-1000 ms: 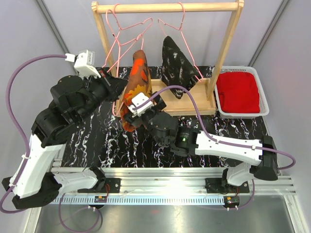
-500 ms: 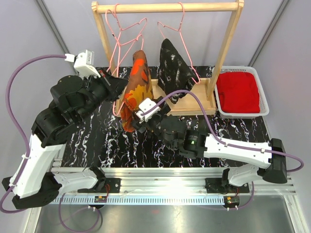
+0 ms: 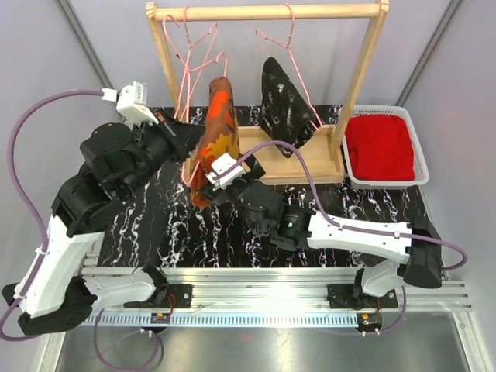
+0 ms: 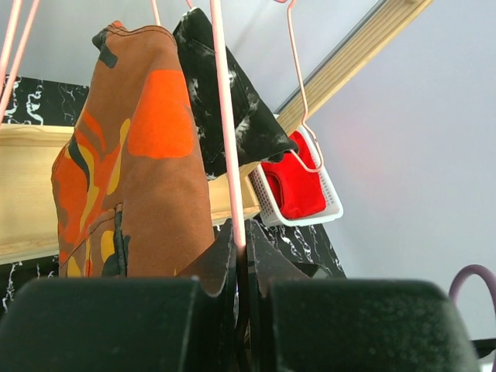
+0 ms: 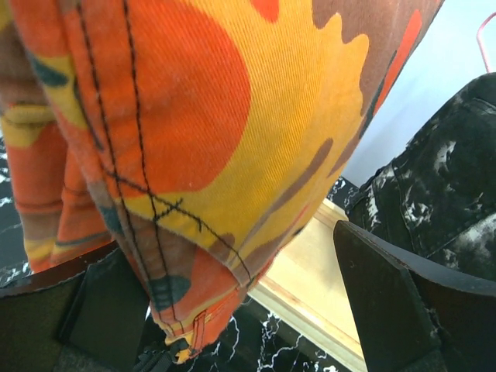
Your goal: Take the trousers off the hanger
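Note:
My right gripper grabs the camouflage trousers [image 3: 204, 181] [image 5: 200, 277] high up, near their fold over the hanger, next, leaving the wire to my left gripper, then pulls them off the hanger.
The orange-red-black camouflage trousers [image 3: 217, 132] hang from a pink hanger [image 3: 188, 74] held off the wooden rack [image 3: 267, 12] by my left gripper. My left gripper [image 3: 184, 136] is shut on that hanger's wire [image 4: 229, 155], just left of the trousers [image 4: 139, 178]. My right gripper [image 3: 204, 180] is open, with the lower end of the camouflage trousers [image 5: 217, 116] between its wide-apart fingers [image 5: 411, 302]. The black speckled trousers [image 3: 283, 108] hang on the second hanger to the right. The plain red trousers [image 3: 380, 146] lie in a white basket [image 3: 423, 159].
The rack's wooden base [image 3: 298, 163] and uprights [image 3: 360, 85] stand on the black marbled table [image 3: 155, 232]. An empty pink hanger hangs at the rail's left end. The basket sits right of the rack. Purple cables loop from both wrists.
My right gripper drew back to the right, then returned left around the camouflage trousers' lower end. The hangers and both hanging pairs swayed slightly. My left gripper kept its hold on the hanger.

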You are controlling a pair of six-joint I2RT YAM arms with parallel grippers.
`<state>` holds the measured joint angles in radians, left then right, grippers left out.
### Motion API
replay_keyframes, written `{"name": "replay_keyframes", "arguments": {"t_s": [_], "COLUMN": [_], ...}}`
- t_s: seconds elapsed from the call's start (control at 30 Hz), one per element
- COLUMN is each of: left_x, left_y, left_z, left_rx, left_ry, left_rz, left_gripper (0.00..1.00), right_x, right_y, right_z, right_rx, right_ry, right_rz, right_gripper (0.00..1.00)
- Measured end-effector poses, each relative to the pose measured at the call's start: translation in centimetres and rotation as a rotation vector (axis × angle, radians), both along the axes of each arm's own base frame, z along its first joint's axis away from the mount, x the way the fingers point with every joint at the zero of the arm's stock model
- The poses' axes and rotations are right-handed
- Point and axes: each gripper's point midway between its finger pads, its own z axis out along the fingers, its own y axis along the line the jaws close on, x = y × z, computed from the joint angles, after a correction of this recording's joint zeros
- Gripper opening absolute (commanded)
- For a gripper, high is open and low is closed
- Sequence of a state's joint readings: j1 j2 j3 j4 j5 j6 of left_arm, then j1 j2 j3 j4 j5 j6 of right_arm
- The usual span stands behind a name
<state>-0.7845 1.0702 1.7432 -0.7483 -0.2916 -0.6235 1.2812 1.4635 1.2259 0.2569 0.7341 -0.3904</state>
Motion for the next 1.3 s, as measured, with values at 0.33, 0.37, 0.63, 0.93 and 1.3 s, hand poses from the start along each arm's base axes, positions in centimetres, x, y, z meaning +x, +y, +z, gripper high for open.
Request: {"name": "replay_keyframes", "arguments": {"t_s": [0.33, 0.37, 0.63, 0.93, 1.3], "left_x": [0.0, 0.0, 0.2, 0.4, 0.8], "left_y": [-0.4, -0.4, -0.1, -0.9, -1.0], "left_z": [0.2, 0.2, 0.6, 0.8, -0.8], "left_rx": [-0.022, -0.022, -0.023, -0.018, -0.001], "left_ry": [-0.002, -0.002, -0.014, -0.014, -0.021], "left_rz": [-0.004, -0.004, 0.014, -0.007, 0.000], "left_gripper": [0.00, 0.00, 0.00, 0.00, 0.00], "right_x": [0.8, 0.9, 2.2, 2.8, 3.4], "right_y": [0.5, 0.5, 0.8, 0.3, -1.0], "right_z": [4.4, 4.9, 8.4, 8.9, 7.9], "right_rx": [0.163, 0.176, 0.091, -0.058, -0.179], "right_ry": [-0.055, -0.066, -0.235, -0.322, -0.293], "right_rz": [-0.024, -0.027, -0.089, -0.080, -0.035], "right_gripper": [0.91, 0.89, 0.60, 0.11, 0.00]}}
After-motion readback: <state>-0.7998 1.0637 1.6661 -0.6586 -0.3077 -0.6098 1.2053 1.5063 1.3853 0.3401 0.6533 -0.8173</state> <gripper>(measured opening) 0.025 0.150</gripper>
